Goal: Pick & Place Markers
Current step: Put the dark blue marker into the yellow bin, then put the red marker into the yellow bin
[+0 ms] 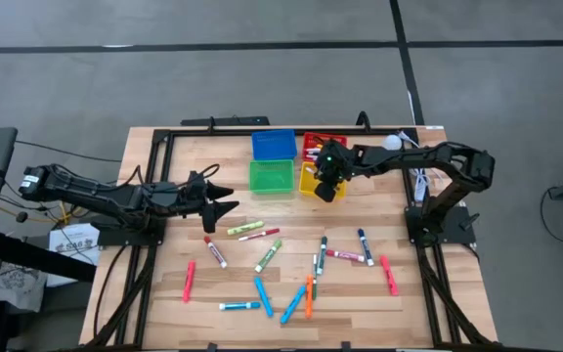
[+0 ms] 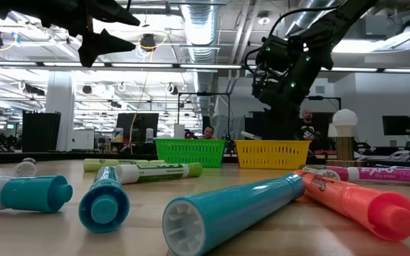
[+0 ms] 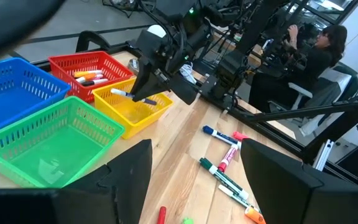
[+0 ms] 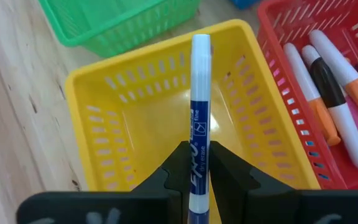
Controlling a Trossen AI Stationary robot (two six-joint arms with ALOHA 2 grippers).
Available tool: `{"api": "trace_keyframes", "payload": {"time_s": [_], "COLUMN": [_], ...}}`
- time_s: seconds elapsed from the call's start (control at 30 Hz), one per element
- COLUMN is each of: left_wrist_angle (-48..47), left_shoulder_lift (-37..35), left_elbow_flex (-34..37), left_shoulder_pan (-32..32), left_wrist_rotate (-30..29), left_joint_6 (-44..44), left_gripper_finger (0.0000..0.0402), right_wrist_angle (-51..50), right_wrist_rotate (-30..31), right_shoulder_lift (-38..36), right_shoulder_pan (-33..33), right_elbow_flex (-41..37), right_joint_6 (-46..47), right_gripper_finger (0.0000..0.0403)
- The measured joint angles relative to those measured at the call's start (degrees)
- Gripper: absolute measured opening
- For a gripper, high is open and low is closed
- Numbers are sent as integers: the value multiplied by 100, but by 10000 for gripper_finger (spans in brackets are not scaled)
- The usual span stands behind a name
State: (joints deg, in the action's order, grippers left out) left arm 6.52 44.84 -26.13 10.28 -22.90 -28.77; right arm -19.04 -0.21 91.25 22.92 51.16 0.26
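The dark blue marker point(image 4: 200, 118) is over the yellow bin point(image 4: 160, 124), inside the bin's rim, and would rest in the bin, so my right gripper should open now.
My right gripper point(image 1: 327, 184) hangs over the yellow bin point(image 1: 308, 181), shut on a white marker with a blue label point(image 4: 199, 112). The left wrist view shows that marker point(image 3: 128, 94) above the yellow bin point(image 3: 135, 112). My left gripper point(image 1: 221, 201) is open and hovers above the table's left half, apart from everything. Several markers point(image 1: 268, 256) with pink, red, green, blue and orange caps lie flat and scattered on the near half of the table. A few more markers point(image 4: 331, 99) lie in the red bin point(image 1: 323, 143). My right gripper pinches the marker's labelled barrel point(image 4: 196, 152) between its two fingers point(image 4: 229, 171), nearer the blue end than the white end. The fingers come from above, slanting down, and lie across the marker. The marker is lifted clear, roughly level, its white end point(image 4: 201, 45) over the yellow bin.
The blue bin point(image 1: 273, 144), green bin point(image 1: 271, 178), yellow bin and red bin stand in a cluster at the far middle of the table. A black frame point(image 1: 154, 186) runs along the table's edges. People sit in the room behind point(image 3: 319, 50).
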Motion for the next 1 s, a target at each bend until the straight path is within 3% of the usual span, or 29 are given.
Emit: {"api": "trace_keyframes", "payload": {"time_s": [1.0], "left_wrist_angle": [0], "left_shoulder_lift": [0], "left_elbow_flex": [0], "left_shoulder_pan": [0], "left_wrist_rotate": [1], "left_joint_6": [-15], "left_gripper_finger": [246], "right_wrist_angle": [-192], "right_wrist_rotate": [-141], "right_shoulder_lift": [-18], "right_shoulder_pan": [0], "right_elbow_flex": [245], "right_joint_6": [-186], "right_gripper_finger": [80]}}
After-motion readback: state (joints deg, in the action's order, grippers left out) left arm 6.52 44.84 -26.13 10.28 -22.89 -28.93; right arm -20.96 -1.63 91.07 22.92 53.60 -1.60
